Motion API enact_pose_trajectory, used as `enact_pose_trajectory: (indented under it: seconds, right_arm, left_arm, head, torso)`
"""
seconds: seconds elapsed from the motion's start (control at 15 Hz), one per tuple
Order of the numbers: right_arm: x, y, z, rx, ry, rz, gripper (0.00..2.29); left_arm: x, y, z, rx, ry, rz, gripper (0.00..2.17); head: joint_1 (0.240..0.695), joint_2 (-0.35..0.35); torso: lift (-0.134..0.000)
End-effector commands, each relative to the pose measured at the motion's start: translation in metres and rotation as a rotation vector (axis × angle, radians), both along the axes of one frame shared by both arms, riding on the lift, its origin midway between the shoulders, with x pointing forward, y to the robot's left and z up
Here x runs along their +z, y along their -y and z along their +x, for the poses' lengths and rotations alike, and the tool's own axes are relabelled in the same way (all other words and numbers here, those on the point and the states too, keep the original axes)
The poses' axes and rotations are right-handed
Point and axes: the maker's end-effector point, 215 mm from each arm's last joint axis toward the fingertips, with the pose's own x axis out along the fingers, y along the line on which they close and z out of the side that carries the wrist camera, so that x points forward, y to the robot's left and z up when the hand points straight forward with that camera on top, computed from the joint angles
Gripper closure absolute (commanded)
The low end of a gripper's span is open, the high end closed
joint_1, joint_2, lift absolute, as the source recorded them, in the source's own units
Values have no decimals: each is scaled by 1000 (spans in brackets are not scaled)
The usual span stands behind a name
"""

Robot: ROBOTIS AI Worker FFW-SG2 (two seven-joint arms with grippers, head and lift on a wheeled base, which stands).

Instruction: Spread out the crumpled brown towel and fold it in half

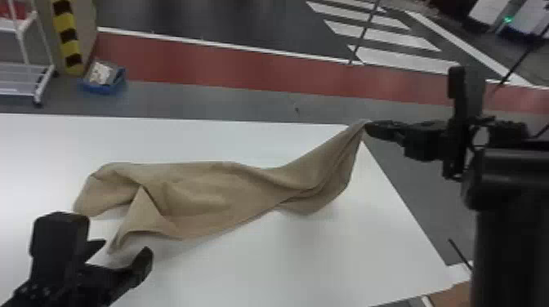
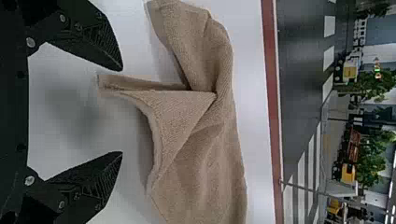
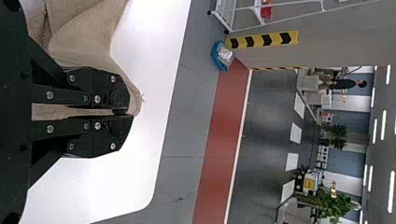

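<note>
The towel's near corner sticks out from the crumpled cloth. My left gripper should pinch that jutting corner tip next.
The brown towel lies crumpled across the white table, its right end lifted to a peak near the far right corner. My right gripper holds that raised end. In the right wrist view, my right gripper is shut with towel cloth pinched between its fingers. My left gripper is open at the towel's near left corner. In the left wrist view, open fingers of my left gripper stand apart, with a folded corner of the towel just beyond them and nothing between them.
The white table has its far edge behind the towel and its right edge slanting below my right arm. On the floor beyond stand a blue bin, a white rack and a yellow-black striped post.
</note>
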Motion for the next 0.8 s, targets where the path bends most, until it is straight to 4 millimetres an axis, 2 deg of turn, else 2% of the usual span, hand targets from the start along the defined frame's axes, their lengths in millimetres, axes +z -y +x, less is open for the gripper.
enact_pose_trajectory:
  seconds: [0.0, 0.07, 0.13, 0.2, 0.33, 0.4, 0.47, 0.73]
  right_arm:
    - [0, 0, 0, -1, 0, 1, 1055]
    - [0, -1, -1, -2, -1, 4, 1055]
    - [0, 0, -1, -2, 0, 5, 1055]
    - [0, 0, -1, -3, 0, 6, 1055]
    - [1, 0, -1, -1, 3, 5, 1055]
    - [2, 2, -1, -5, 5, 6, 1055]
    - [3, 3, -1, -7, 7, 8, 1055]
    - [13, 12, 0, -18, 29, 10, 1055]
  left_arm:
    - [-5, -1, 8, 4, -2, 12, 329]
    - [-8, -2, 11, 3, -4, 18, 329]
    - [-7, -3, 14, 4, 10, 17, 448]
    - [-6, -2, 16, 3, 22, 15, 664]
    - [-8, -2, 15, 0, 17, 16, 731]
    - [-8, -3, 15, -1, 18, 21, 1183]
    - [-11, -8, 14, 14, 11, 33, 1808]
    - [-12, -26, 12, 35, 0, 52, 1855]
  head:
    - [695, -341]
    - [695, -340]
    - [695, -338]
    - [695, -337]
    - [695, -332]
    - [695, -332]
    - [695, -333]
    - [695, -327]
  torso:
    - [-124]
    - [-124]
    - [-124]
    - [-124]
    - [-124]
    - [-124]
    - [-124]
    - [-124]
